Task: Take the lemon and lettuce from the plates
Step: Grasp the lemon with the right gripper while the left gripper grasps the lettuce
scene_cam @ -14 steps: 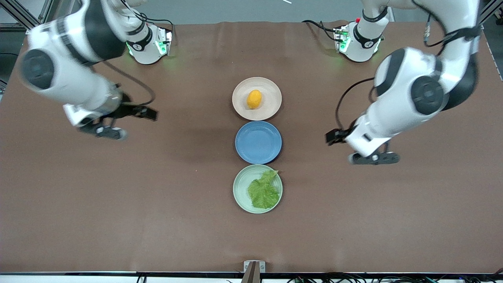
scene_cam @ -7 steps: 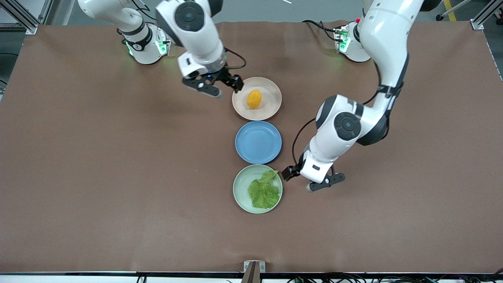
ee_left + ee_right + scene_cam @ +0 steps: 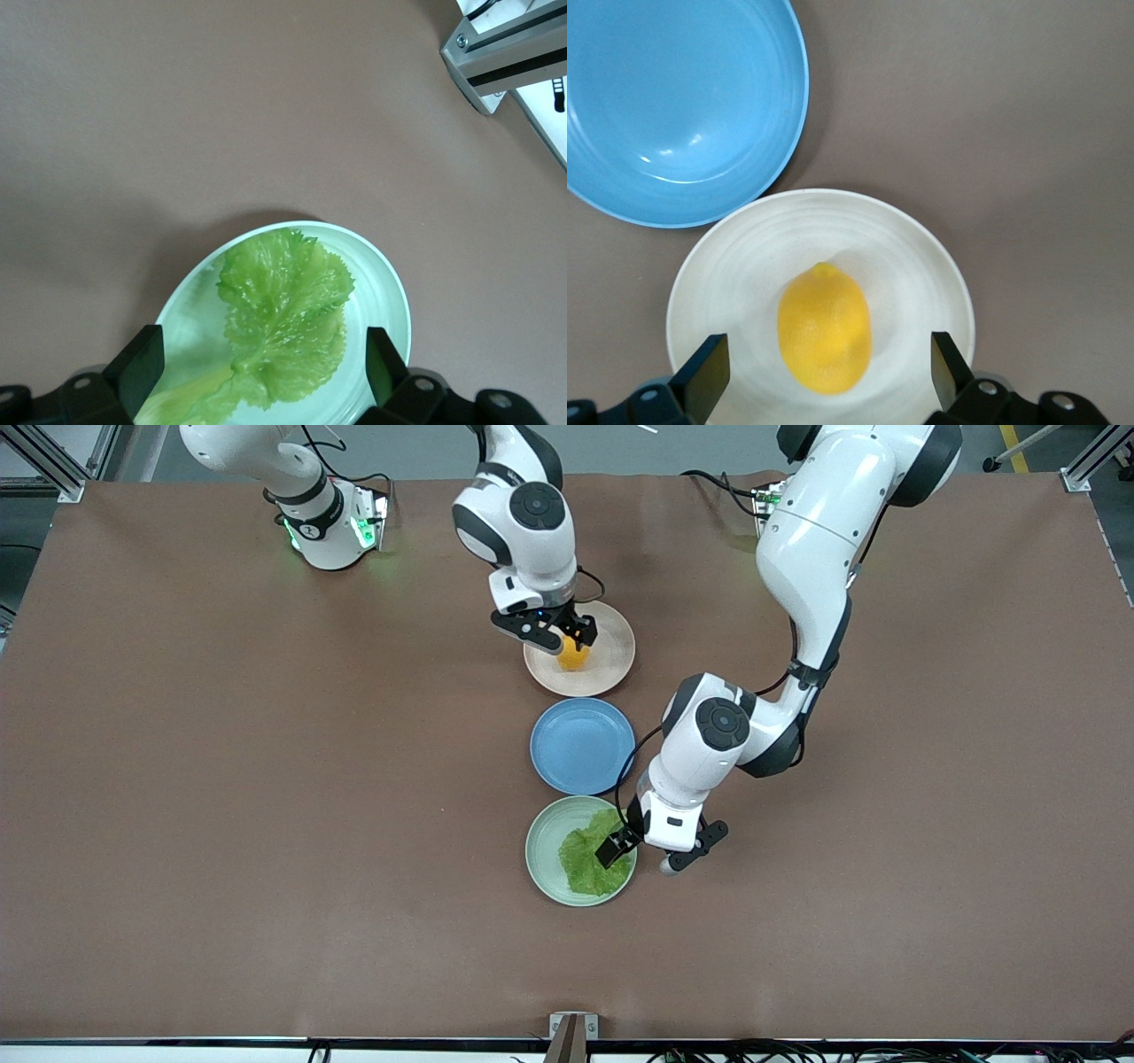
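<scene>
The fingers of my left gripper are above the pale stem (image 3: 188,398) on the mint green plate (image 3: 191,332). My left gripper should move down first and then close on the lettuce.
The yellow-orange lemon (image 3: 573,657) lies on the beige-pink plate (image 3: 611,655), the plate nearest the arms' bases. My right gripper (image 3: 563,632) hangs open just over the lemon; in the right wrist view the lemon (image 3: 825,328) sits between the wide-open fingers (image 3: 704,372). The green lettuce (image 3: 585,864) lies on the mint green plate (image 3: 545,850), nearest the front camera. My left gripper (image 3: 638,855) is open over that plate's edge; in the left wrist view the lettuce (image 3: 275,323) lies between its fingers (image 3: 142,365) on the plate (image 3: 385,301).
An empty blue plate (image 3: 582,745) sits between the two task plates; it also shows in the right wrist view (image 3: 673,97). Both arms' bases stand along the table's back edge. A metal bracket (image 3: 572,1027) sits at the front edge.
Both arms swung in from the table's ends. The right gripper came down over the lemon, the left gripper over the lettuce plate. Lemon and lettuce have not moved.
</scene>
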